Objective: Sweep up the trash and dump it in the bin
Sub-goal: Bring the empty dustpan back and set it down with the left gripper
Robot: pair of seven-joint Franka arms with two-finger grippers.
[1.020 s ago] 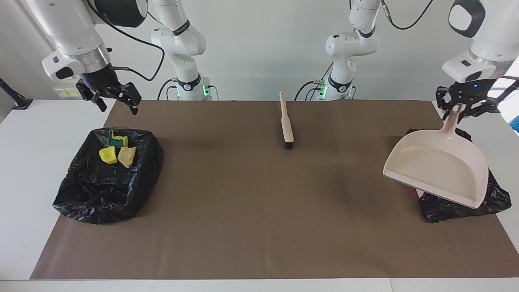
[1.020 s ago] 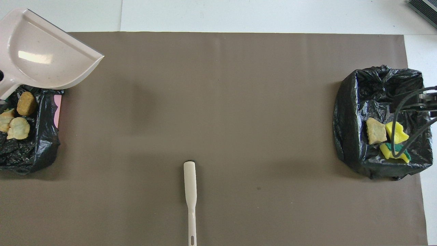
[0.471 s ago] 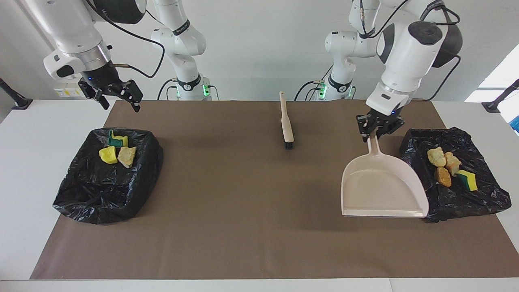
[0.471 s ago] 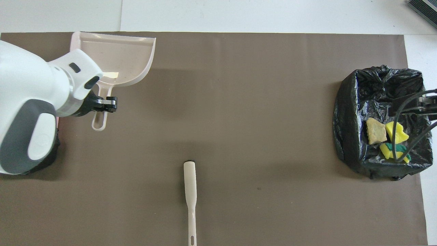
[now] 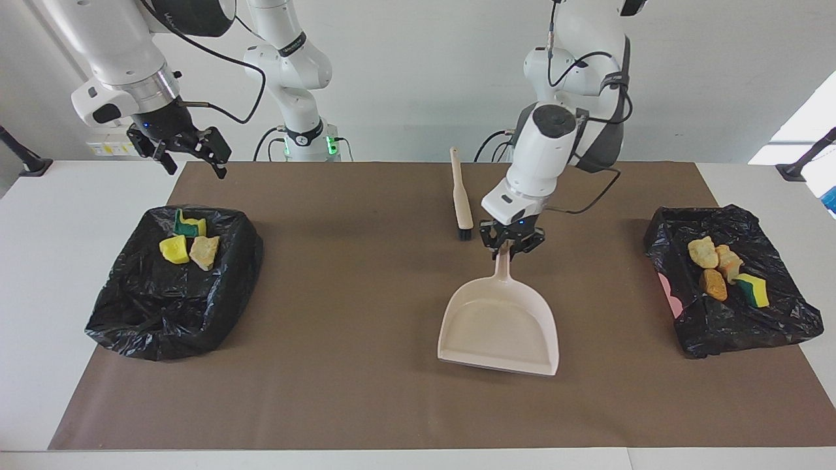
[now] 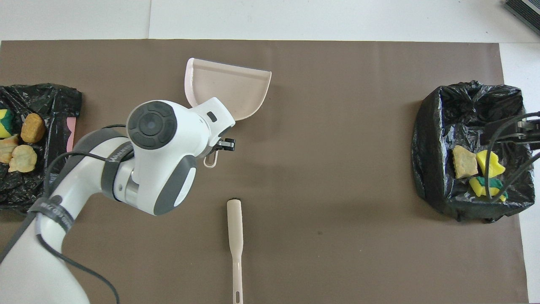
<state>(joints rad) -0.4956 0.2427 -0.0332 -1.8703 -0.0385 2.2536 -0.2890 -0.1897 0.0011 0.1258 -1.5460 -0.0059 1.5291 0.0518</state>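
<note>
The dustpan (image 6: 228, 86) is above the brown mat in the overhead view and would fall if my left gripper opened now. I should move it about 6 cm across, toward the brush, and lower it about 4 cm first, then let go.
My left gripper (image 5: 507, 245) is shut on the handle of the cream dustpan (image 5: 499, 326), whose empty pan (image 6: 228, 86) lies low over the middle of the brown mat, farther from the robots than the cream brush (image 5: 462, 196). The brush (image 6: 235, 236) lies on the mat untouched. A black-bagged bin (image 5: 731, 307) at the left arm's end holds several trash chunks (image 5: 718, 271). Another black-bagged bin (image 5: 163, 294) at the right arm's end holds three trash chunks (image 5: 189, 245). My right gripper (image 5: 189, 153) hangs open above the table by that bin.
The brown mat (image 5: 366, 294) covers most of the white table (image 5: 39, 261). A pink patch (image 5: 669, 290) shows at the edge of the bin at the left arm's end. The left arm (image 6: 160, 160) covers the dustpan's handle in the overhead view.
The left arm has carried the dustpan from over the bin at its end down to the middle of the mat, uncovering the chunks in that bin. The right gripper has barely moved.
</note>
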